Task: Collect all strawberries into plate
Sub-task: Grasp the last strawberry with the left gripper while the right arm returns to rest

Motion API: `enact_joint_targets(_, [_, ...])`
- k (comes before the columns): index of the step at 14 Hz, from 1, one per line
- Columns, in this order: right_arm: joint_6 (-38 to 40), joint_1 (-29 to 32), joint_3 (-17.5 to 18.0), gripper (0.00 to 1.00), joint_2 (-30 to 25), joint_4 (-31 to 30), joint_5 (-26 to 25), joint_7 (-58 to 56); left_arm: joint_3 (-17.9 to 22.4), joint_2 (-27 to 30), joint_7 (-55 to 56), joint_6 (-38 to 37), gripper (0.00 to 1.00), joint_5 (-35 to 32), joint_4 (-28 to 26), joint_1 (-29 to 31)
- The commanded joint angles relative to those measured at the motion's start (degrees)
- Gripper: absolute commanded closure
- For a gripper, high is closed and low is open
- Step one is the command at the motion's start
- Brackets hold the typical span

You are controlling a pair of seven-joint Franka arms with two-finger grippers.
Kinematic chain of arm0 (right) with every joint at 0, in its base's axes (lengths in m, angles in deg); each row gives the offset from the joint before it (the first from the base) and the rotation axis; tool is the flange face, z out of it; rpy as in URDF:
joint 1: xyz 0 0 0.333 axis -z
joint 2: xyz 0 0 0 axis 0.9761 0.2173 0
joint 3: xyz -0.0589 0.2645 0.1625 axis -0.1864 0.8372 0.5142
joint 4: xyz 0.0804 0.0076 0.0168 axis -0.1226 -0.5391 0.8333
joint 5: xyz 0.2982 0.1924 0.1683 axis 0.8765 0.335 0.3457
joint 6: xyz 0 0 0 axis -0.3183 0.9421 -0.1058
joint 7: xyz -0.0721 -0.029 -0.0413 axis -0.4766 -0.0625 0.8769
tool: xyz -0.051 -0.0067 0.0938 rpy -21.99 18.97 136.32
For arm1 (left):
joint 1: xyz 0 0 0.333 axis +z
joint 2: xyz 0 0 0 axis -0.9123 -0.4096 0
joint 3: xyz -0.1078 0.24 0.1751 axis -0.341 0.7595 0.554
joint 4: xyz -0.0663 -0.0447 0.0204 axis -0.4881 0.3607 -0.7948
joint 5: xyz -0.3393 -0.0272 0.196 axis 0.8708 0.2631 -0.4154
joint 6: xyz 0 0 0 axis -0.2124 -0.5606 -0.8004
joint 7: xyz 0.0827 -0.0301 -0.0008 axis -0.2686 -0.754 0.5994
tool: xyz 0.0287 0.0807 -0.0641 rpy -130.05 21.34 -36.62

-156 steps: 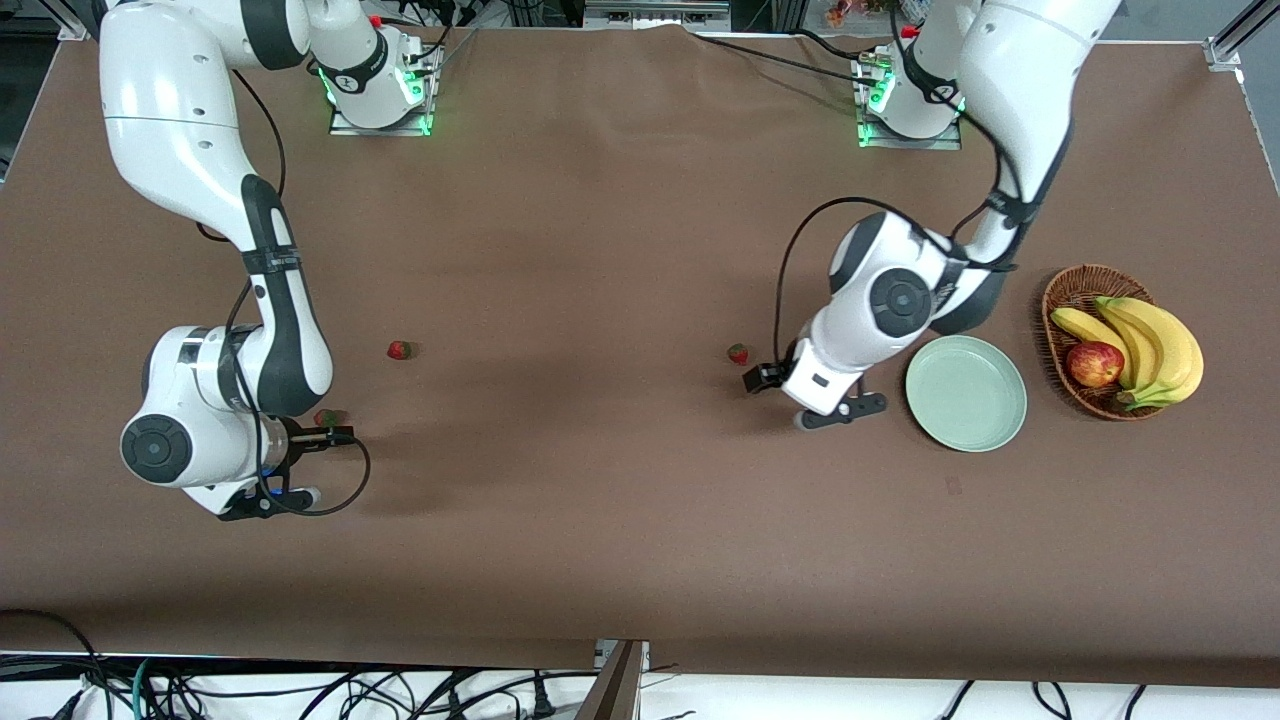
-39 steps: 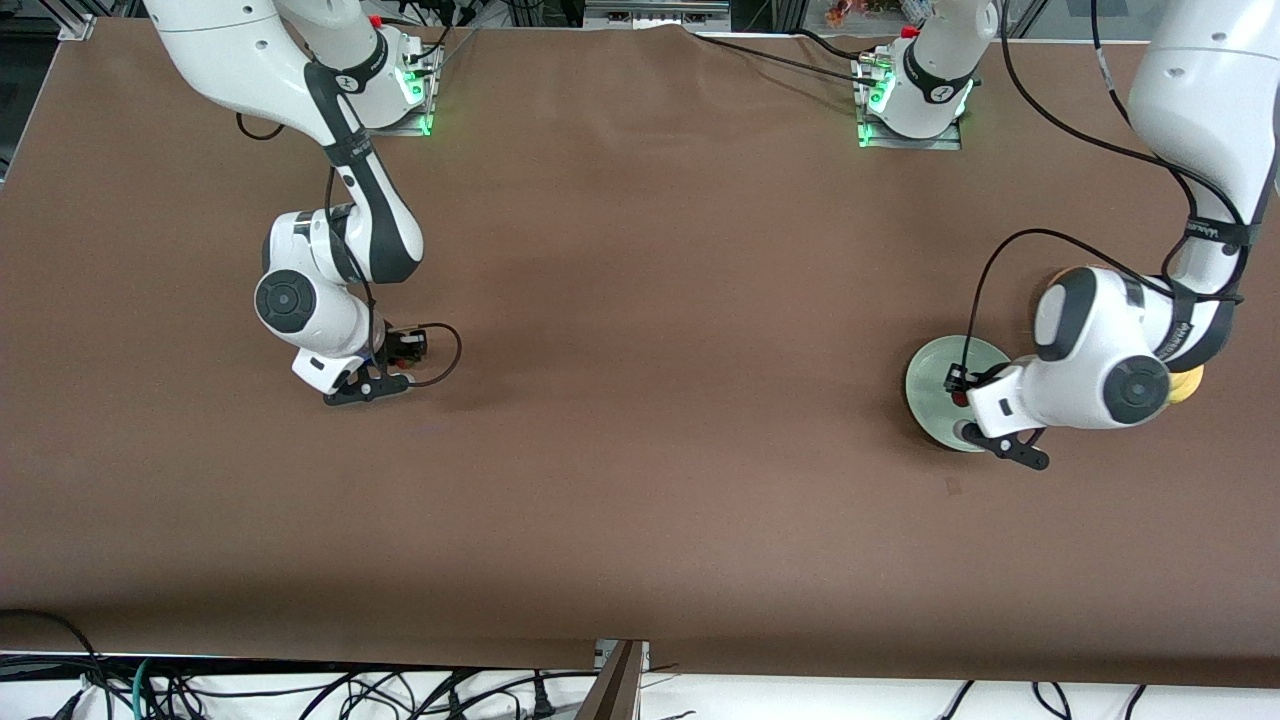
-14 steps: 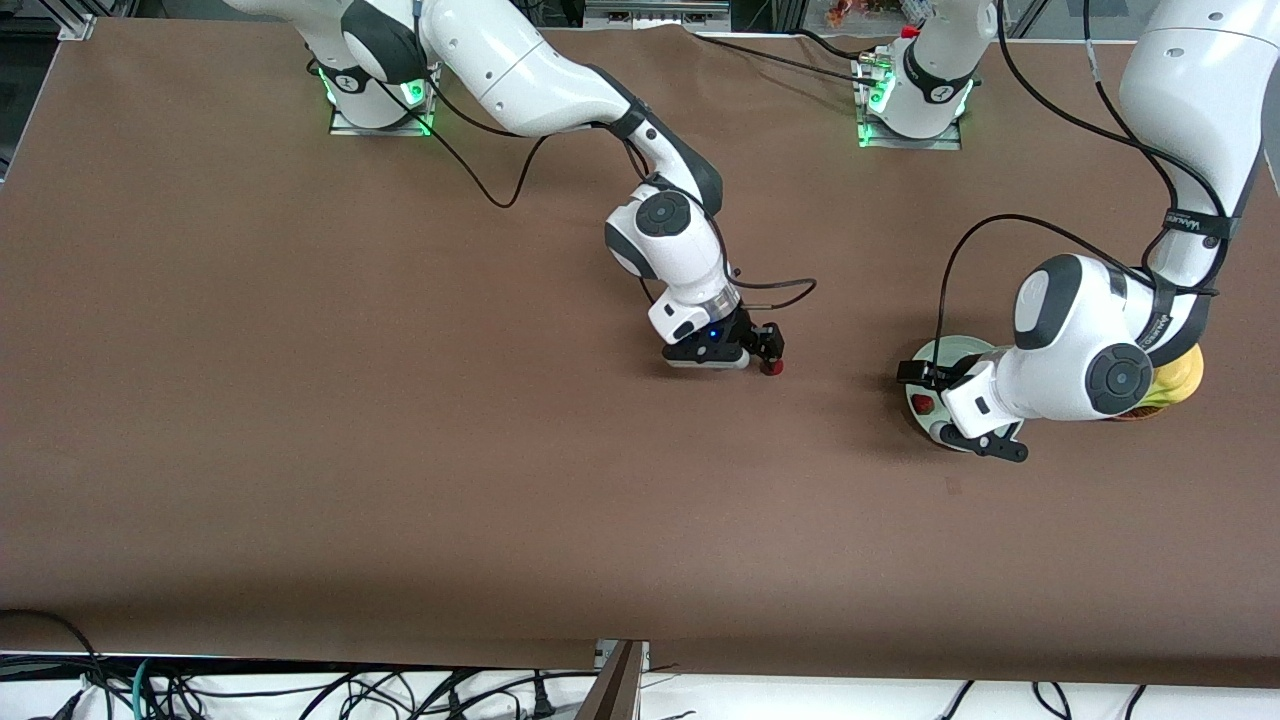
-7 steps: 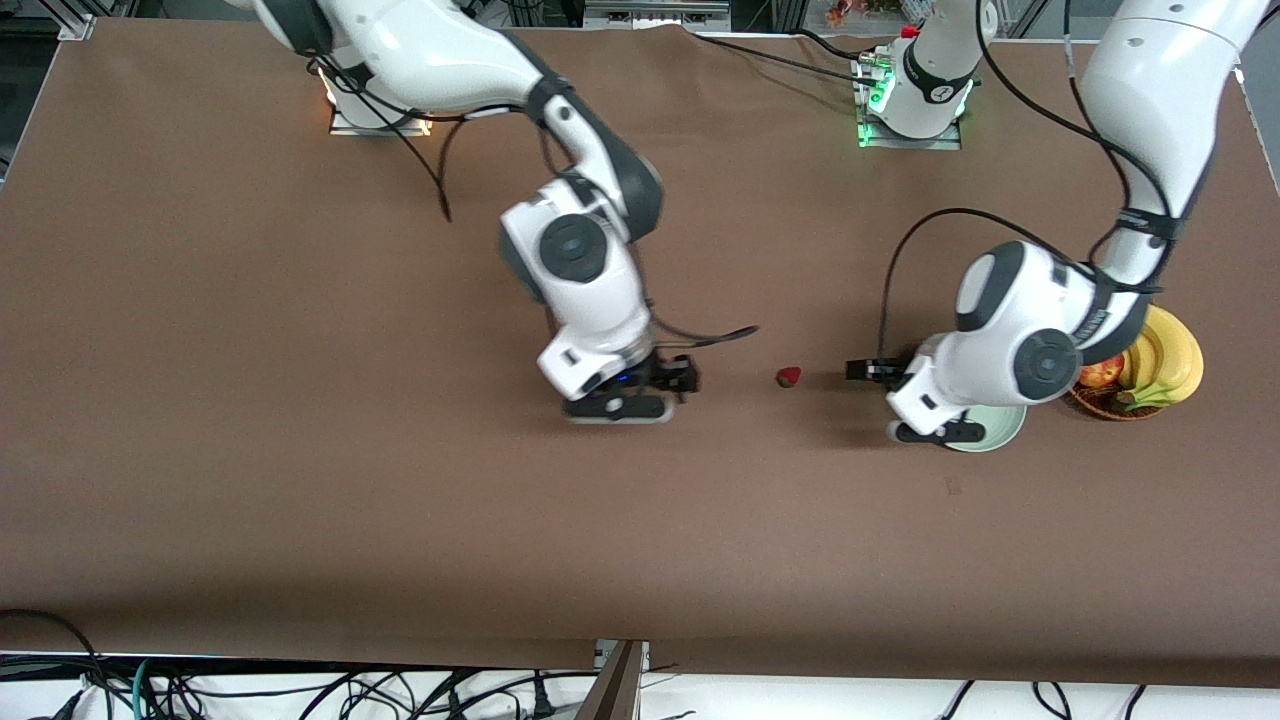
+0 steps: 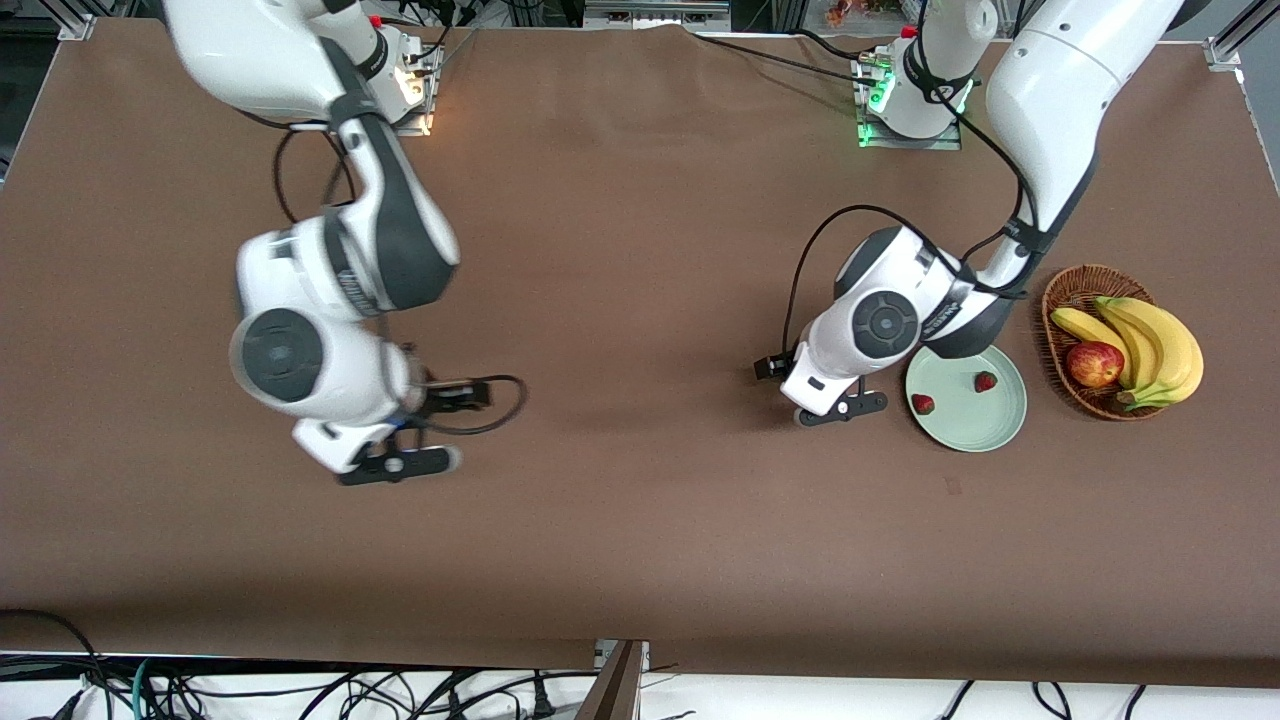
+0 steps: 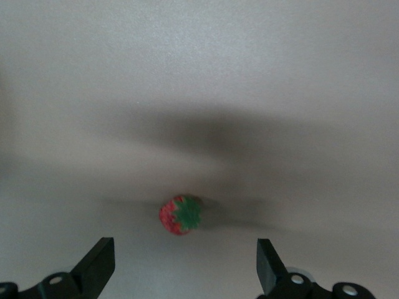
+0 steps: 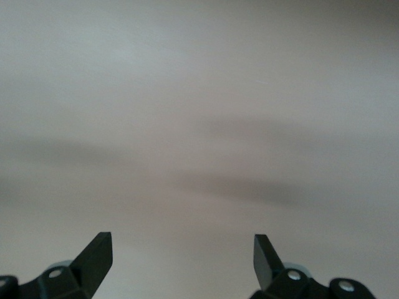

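Observation:
My left gripper would miss the strawberry if it closed now, as empty table shows between its fingers and the strawberry, so I should lower the gripper about 5 cm first.
The pale green plate (image 5: pixel 972 428) lies beside the basket and holds two strawberries (image 5: pixel 923 404) (image 5: pixel 985 381). My left gripper (image 5: pixel 815 387) hangs open just over the table next to the plate, on the side toward the right arm's end. In the left wrist view a third strawberry (image 6: pixel 181 215) lies on the cloth a little ahead of the open left gripper (image 6: pixel 185 268), untouched; in the front view the hand hides it. My right gripper (image 5: pixel 432 430) is open over bare cloth toward the right arm's end, and the right wrist view shows the right gripper (image 7: pixel 182 258) with nothing between its fingers.
A wicker basket (image 5: pixel 1078 281) with bananas (image 5: pixel 1150 340) and a red-yellow apple (image 5: pixel 1094 363) stands beside the plate at the left arm's end. A brown cloth (image 5: pixel 640 500) covers the whole table. Cables hang below the table edge nearest the front camera.
The right gripper let go of a strawberry mid-table and swung back toward its own end. The left gripper left the plate and came over that strawberry.

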Motion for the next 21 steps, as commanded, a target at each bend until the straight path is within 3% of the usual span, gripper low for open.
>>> enact_joint_targets(1, [4.7, 3.4, 0.5, 0.0, -5.7, -2.7, -5.2, -6.8, 0.4, -1.1, 5.0, 1.0, 0.0, -7.0, -1.5, -1.3])
enact_joint_targets(5, [6.4, 11.0, 1.0, 0.0, -19.3, -14.0, -5.3, -9.9, 0.5, -1.4, 6.3, 8.2, 0.01, -8.3, -5.3, -0.9])
enact_joint_targets(7, [6.7, 13.3, 1.5, 0.0, -25.9, -19.9, -5.3, -9.9, 0.5, -1.5, 6.3, 8.3, 0.13, -8.3, -5.6, -0.8])
enact_joint_targets(9, [6.5, 17.8, 5.9, 0.0, -32.0, -26.5, -7.2, -9.9, 0.7, -1.4, 6.2, 8.3, 0.22, -8.4, -5.6, -0.7])
enact_joint_targets(11, [6.6, 21.3, 10.0, 0.0, -36.0, -28.8, -11.4, -9.9, 0.9, -1.4, 6.3, 8.4, 0.23, -8.4, -5.6, -1.0])
enact_joint_targets(14, [7.0, 21.7, 10.2, 0.0, -38.0, -28.6, -11.4, -10.1, 1.3, -1.4, 6.3, 8.7, 0.29, -11.4, -6.2, -1.1])
enact_joint_targets(17, [9.0, 21.8, 10.2, 0.0, -38.0, -28.6, -9.1, -8.9, 1.3, -1.4, 6.3, 8.7, 0.56, -11.4, -6.3, -1.0])
enact_joint_targets(20, [9.7, 21.8, 10.2, 0.0, -37.8, -28.8, -8.5, -7.4, 1.2, -1.2, 6.3, 8.1, 0.89, -11.4, -6.2, -0.8])
enact_joint_targets(21, [9.7, 21.7, 10.1, 0.0, -37.3, -28.3, -8.7, -7.4, 1.1, -0.7, 6.0, 7.4, 0.91, -11.4, -6.0, -0.4])
